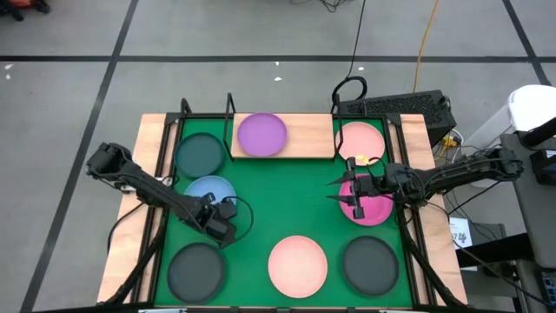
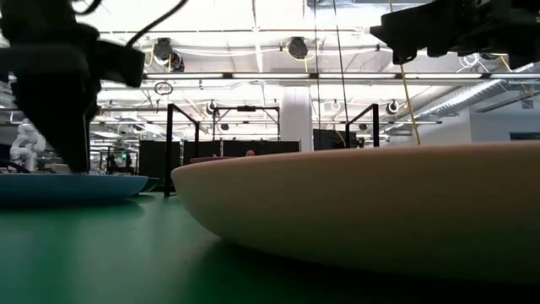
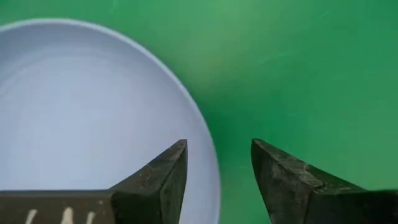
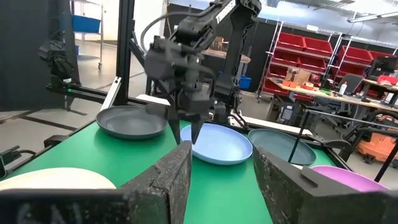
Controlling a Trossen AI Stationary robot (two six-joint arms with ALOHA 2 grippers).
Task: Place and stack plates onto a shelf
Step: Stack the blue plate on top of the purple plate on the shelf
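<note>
My left gripper is to grab the blue plate by its rim (image 1: 234, 193) next. Then the plate can be stacked on the wooden shelf (image 1: 308, 136).
My left gripper (image 1: 221, 223) points down at the blue plate (image 1: 208, 187), open, at the rim on the plate's right, near side. In the left wrist view one finger is over the plate (image 3: 81, 106), the other over the green mat. My right gripper (image 1: 334, 191) is open and holds nothing. It hovers level above the magenta plate (image 1: 375, 213), pointing toward the table's left. A purple plate (image 1: 261, 135) lies flat on the wooden shelf (image 1: 308, 136). The other plates lie flat on the mat. My left gripper (image 3: 217, 146) stands open with its fingers on either side of the blue plate's rim (image 3: 208, 155), coming from above and pointing down. I cannot tell whether a finger touches the rim. The plate lies flat on the mat.
A dark teal plate (image 1: 200, 154) lies left of the shelf, a light pink one (image 1: 360, 141) at its right end. Along the near edge lie a dark grey plate (image 1: 197, 269), a light pink plate (image 1: 297, 263) and another dark plate (image 1: 369, 263). Black rods rise at the shelf's ends.
</note>
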